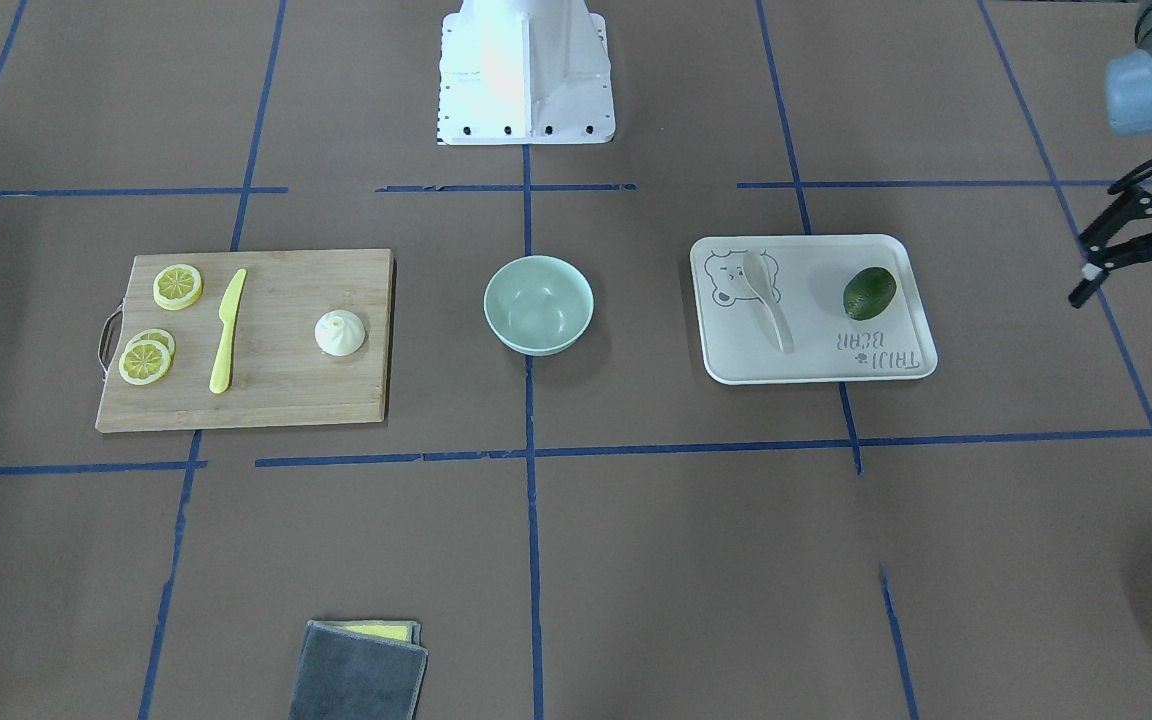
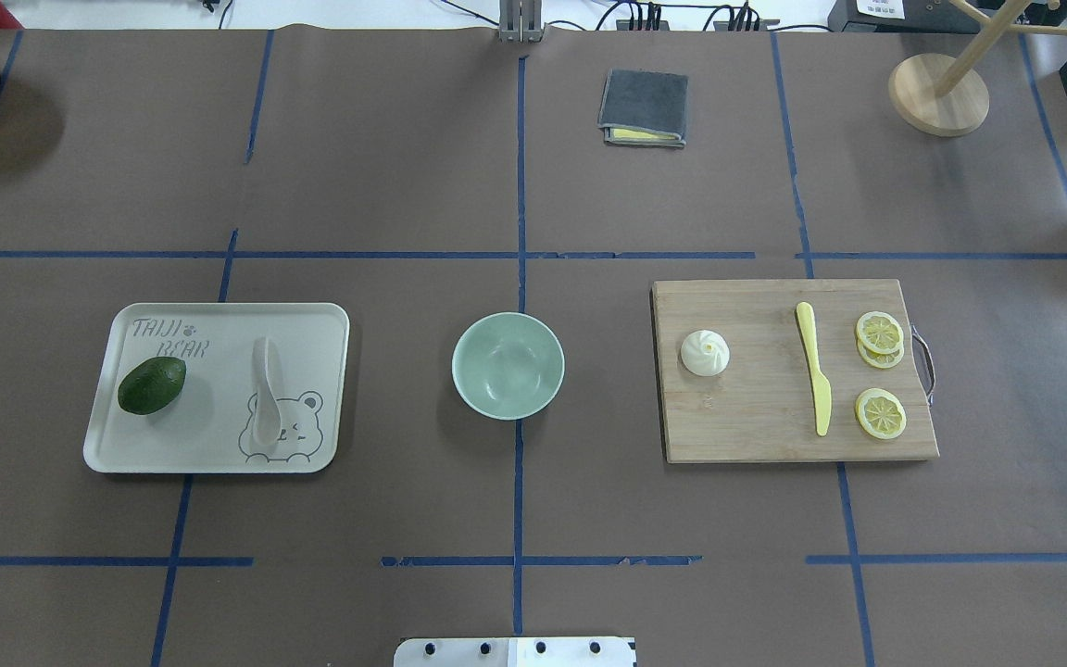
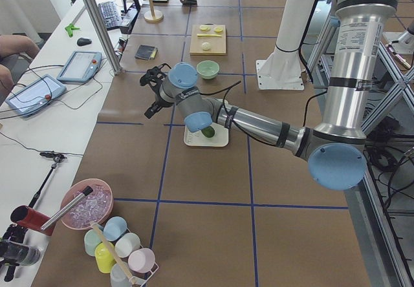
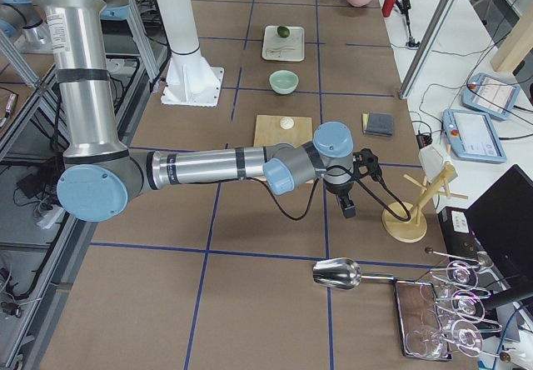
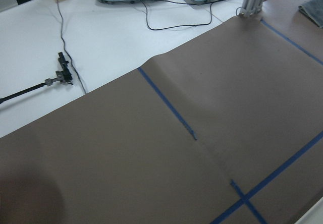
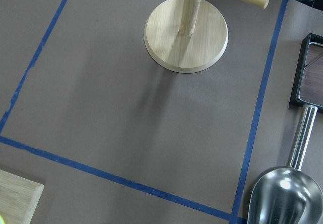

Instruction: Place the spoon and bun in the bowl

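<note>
My left gripper is going to grab the white spoon by its handle [image 1: 781, 325] next. Then the spoon can go into the mint-green bowl [image 1: 538, 305].
The white spoon [image 1: 766, 300] lies on the white bear tray [image 1: 816, 355], also in the overhead view [image 2: 265, 398]. The white pleated bun [image 1: 340, 333] sits on the wooden cutting board [image 1: 286, 400], also overhead [image 2: 705, 353]. The mint-green bowl [image 1: 538, 305] stands empty between them [image 2: 508, 365]. My left gripper [image 1: 1134, 318] is open and empty, off past the tray's outer side, also in the exterior left view [image 3: 152, 94]. My right gripper [image 4: 348, 197] hangs beyond the cutting board near a wooden stand; it is open.
An avocado [image 2: 152, 385] lies on the tray. A yellow knife [image 2: 814, 380] and lemon slices [image 2: 880, 331] are on the board. A folded grey cloth [image 2: 644, 108] lies at the far middle. A wooden stand [image 6: 185, 32] and a metal scoop [image 6: 285, 199] are under the right wrist.
</note>
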Controlling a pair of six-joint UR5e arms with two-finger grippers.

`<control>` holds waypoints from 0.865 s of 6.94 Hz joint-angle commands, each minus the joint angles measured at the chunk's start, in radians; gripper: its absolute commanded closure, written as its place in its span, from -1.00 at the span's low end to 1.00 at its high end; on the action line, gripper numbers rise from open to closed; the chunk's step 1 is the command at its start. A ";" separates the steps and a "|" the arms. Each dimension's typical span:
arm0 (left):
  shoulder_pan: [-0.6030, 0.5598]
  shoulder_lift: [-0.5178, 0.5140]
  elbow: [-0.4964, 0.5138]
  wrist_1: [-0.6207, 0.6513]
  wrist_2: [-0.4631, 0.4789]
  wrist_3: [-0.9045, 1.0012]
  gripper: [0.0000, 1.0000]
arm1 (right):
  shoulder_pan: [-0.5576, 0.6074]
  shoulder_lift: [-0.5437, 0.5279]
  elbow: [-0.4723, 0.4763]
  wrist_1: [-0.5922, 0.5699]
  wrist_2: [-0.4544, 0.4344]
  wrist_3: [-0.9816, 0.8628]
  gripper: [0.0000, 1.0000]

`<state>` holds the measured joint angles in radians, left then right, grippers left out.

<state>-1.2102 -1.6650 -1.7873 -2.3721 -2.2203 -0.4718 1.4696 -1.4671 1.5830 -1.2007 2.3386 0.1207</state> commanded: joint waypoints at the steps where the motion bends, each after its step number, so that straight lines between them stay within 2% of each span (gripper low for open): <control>1: 0.270 -0.001 -0.037 0.048 0.271 -0.303 -1.00 | 0.000 -0.006 -0.003 0.003 0.001 0.000 -1.00; 2: 0.370 -0.005 -0.062 0.139 0.395 -0.429 -1.00 | 0.000 -0.009 -0.003 0.001 0.001 0.000 -1.00; 3: 0.452 -0.006 -0.066 0.149 0.456 -0.608 -1.00 | 0.000 -0.007 -0.008 0.003 0.001 0.000 -1.00; 4: 0.571 -0.009 -0.063 0.177 0.552 -0.827 -0.85 | 0.000 -0.009 -0.011 0.001 0.001 0.000 -1.00; 5: 0.636 -0.031 -0.063 0.245 0.606 -0.925 -0.65 | 0.000 -0.009 -0.012 0.001 0.001 0.000 -1.00; 6: 0.665 -0.045 -0.054 0.282 0.610 -0.995 -0.45 | 0.000 -0.009 -0.012 0.003 0.001 0.000 -1.00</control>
<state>-0.6051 -1.6918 -1.8477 -2.1441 -1.6448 -1.3511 1.4696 -1.4754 1.5718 -1.1992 2.3393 0.1211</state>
